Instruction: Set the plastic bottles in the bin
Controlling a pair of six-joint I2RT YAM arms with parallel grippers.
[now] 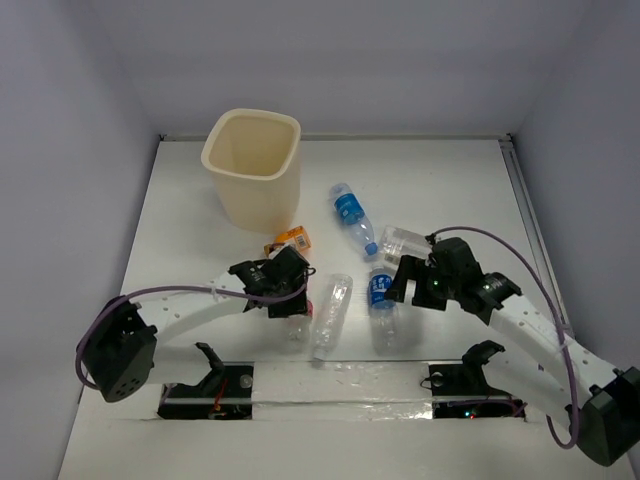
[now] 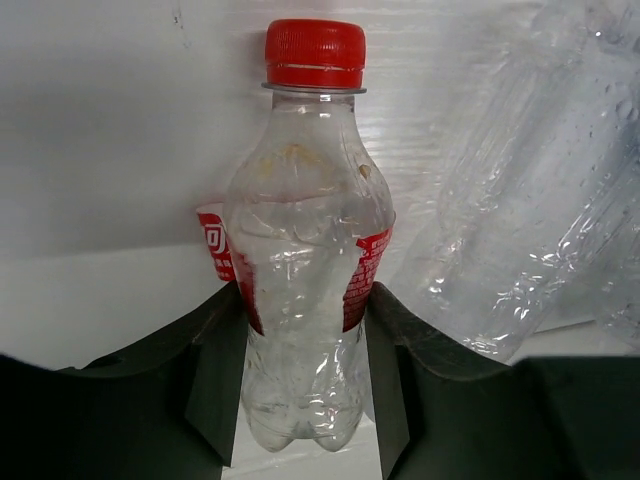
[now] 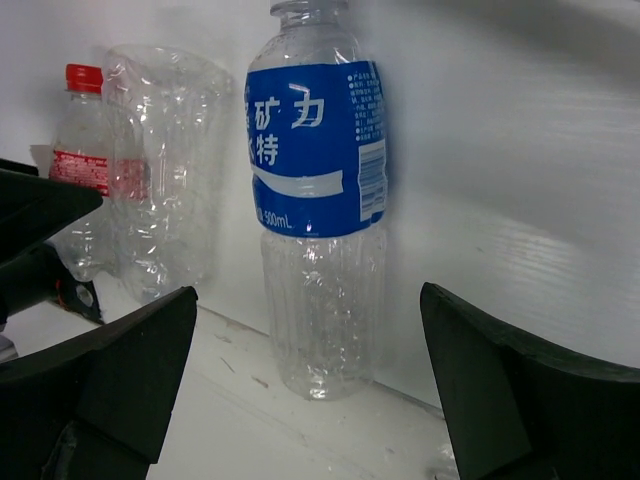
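My right gripper needs to move about 5 cm down and about 2 cm outward toward the label before it closes, because the bottle lies below my fingers, which stop short of its blue label (image 1: 380, 288) (image 3: 317, 151).
The cream bin (image 1: 218, 150) stands at the far left. My left gripper (image 1: 289, 295) (image 2: 305, 300) is shut on the middle of the clear red-capped bottle (image 1: 297, 327) (image 2: 305, 230), which lies on the table. My right gripper (image 1: 398, 287) (image 3: 308, 330) is open wide, its jaws above a blue-labelled bottle (image 1: 382, 300) (image 3: 315, 200) and not touching it. The plain slender clear bottle (image 1: 331, 313) (image 3: 165, 170) lies between the two. A second blue-labelled bottle (image 1: 352, 217), the small orange bottle (image 1: 290, 241) and the wide ribbed bottle (image 1: 405, 240) lie farther back.
White walls enclose the table on the left, back and right. A metal rail (image 1: 530, 230) runs along the right side. Two arm mounts (image 1: 215, 380) and taped strips sit at the near edge.
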